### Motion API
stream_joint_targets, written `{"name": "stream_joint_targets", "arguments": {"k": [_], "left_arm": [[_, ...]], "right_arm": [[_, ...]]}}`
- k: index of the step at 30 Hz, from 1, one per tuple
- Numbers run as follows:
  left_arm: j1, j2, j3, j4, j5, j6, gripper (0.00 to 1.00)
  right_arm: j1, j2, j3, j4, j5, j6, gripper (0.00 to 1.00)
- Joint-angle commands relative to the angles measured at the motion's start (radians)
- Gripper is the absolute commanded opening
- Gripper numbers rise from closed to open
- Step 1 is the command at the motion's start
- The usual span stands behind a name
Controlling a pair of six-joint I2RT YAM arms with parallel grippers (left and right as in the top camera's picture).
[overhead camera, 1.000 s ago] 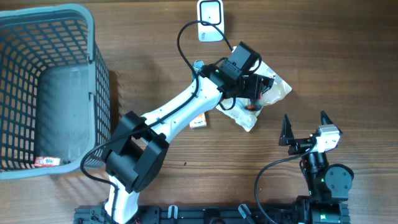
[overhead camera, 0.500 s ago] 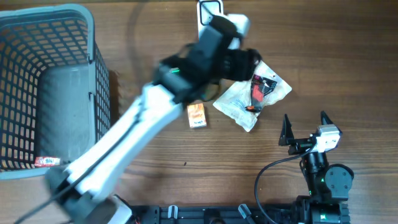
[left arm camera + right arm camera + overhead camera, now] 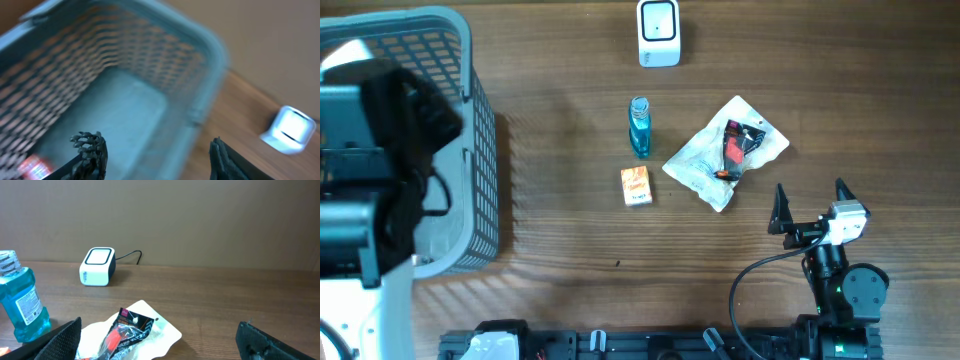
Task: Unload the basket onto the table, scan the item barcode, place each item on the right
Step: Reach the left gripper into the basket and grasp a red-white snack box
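The left gripper grabs one end of the small red packet in the basket next, so its printed body stays exposed to scan the barcode.
The white barcode scanner [image 3: 658, 33] stands at the table's far edge, also in the right wrist view [image 3: 98, 266] and blurred in the left wrist view [image 3: 290, 129]. A blue bottle [image 3: 639, 127] stands below it, with a small orange box [image 3: 636, 186] nearer me. A white pouch [image 3: 725, 150] holding a red and black packet lies to the right. My left arm [image 3: 370, 190] hangs over the grey basket [image 3: 480, 150]. The left gripper [image 3: 152, 142] is open and holds nothing. My right gripper [image 3: 810, 190] rests open just below the pouch [image 3: 130, 330].
The basket [image 3: 210, 65] fills the left side, with a small red packet [image 3: 30, 165] on its floor. The bottle [image 3: 20, 305] shows at the left edge of the right wrist view. Bare wooden table lies between the basket and the items.
My left arm has swung fast from the pouch and scanner area across to the basket on the left, uncovering the blue bottle. The right arm has not moved.
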Motion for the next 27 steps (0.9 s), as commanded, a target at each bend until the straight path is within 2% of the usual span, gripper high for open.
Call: {"name": "stream_joint_targets", "arguments": {"k": [1, 4, 7, 11, 14, 16, 20, 27], "left_arm": [[0.16, 0.071, 0.0, -0.045, -0.045, -0.068, 0.66], [0.282, 0.139, 0.0, -0.053, -0.048, -0.114, 0.74], [0.393, 0.199, -0.007, -0.108, -0.046, -0.294, 0.74], [0.493, 0.239, -0.099, -0.14, -0.006, -0.433, 0.75], [0.526, 0.246, -0.257, -0.062, 0.085, -0.441, 0.78], [0.526, 0.246, -0.343, -0.01, 0.097, -0.449, 0.78], [0.527, 0.246, -0.513, 0.109, 0.095, -0.534, 0.77], [0.528, 0.246, -0.643, 0.256, 0.006, -0.538, 0.79]], "right_arm": [[0.004, -0.005, -0.001, 0.004, 0.01, -0.017, 1.0], [0.004, -0.005, -0.001, 0.004, 0.01, -0.016, 1.0], [0.004, -0.005, -0.001, 0.004, 0.01, -0.017, 1.0], [0.004, -0.005, -0.001, 0.004, 0.01, -0.016, 1.0], [0.004, -0.005, -0.001, 0.004, 0.01, -0.017, 1.0], [0.004, -0.005, -0.001, 0.004, 0.01, -0.017, 1.0], [0.004, -0.005, -0.001, 0.004, 0.01, -0.016, 1.0], [0.004, -0.005, -0.001, 0.004, 0.01, -0.017, 1.0]]}}
